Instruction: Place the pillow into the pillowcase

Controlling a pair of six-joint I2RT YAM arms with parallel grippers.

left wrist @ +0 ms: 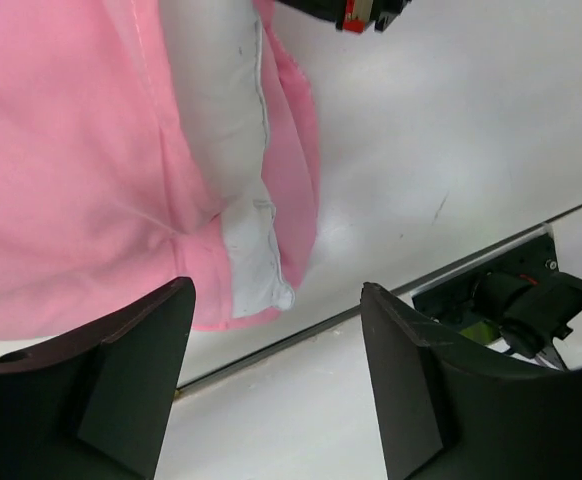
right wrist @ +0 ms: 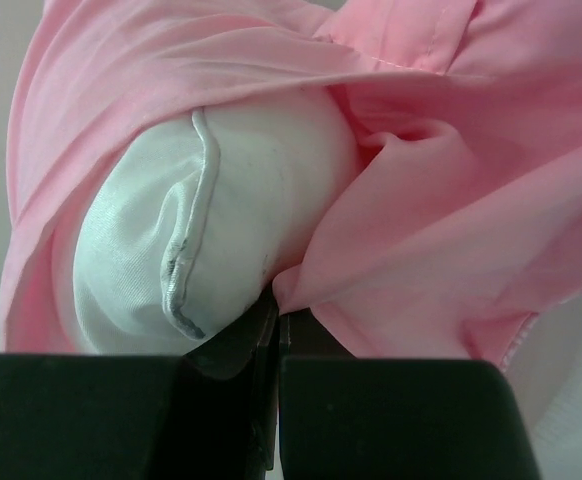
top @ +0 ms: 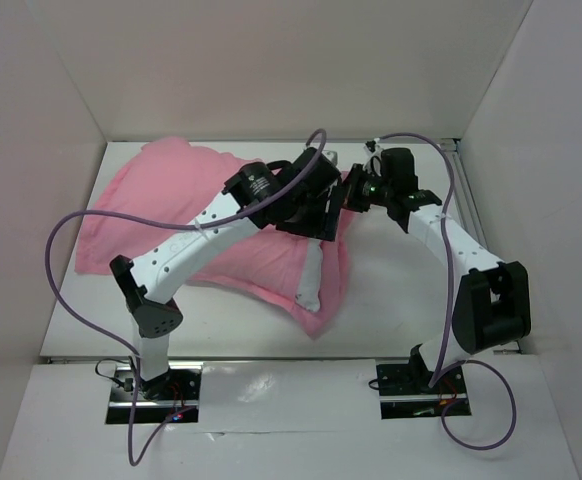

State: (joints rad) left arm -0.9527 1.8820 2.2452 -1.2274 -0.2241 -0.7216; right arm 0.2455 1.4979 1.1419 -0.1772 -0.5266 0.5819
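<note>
Next, my left gripper grabs the pillowcase (top: 171,190) by the pink hem at its opening, which leaves the exposed pillow free to slide inside.
The pink satin pillowcase (top: 171,190) lies across the back left and middle of the table. The white pillow (top: 312,280) is mostly inside it, and only a strip shows at the open end near the middle. In the left wrist view the pillow (left wrist: 216,110) sticks out of the pillowcase (left wrist: 61,150). My left gripper (top: 316,222) hangs over that open end, open and empty (left wrist: 276,330). My right gripper (top: 351,192) is shut (right wrist: 279,315) on a fold of the pillowcase's rim (right wrist: 451,200), right beside the pillow's seamed corner (right wrist: 251,190).
White enclosure walls (top: 51,110) stand on the left, back and right. The table's front edge rail (left wrist: 271,345) runs close to the pillowcase's open end. The right arm's elbow (top: 491,300) stands at the right. Purple cables (top: 66,260) loop off both arms.
</note>
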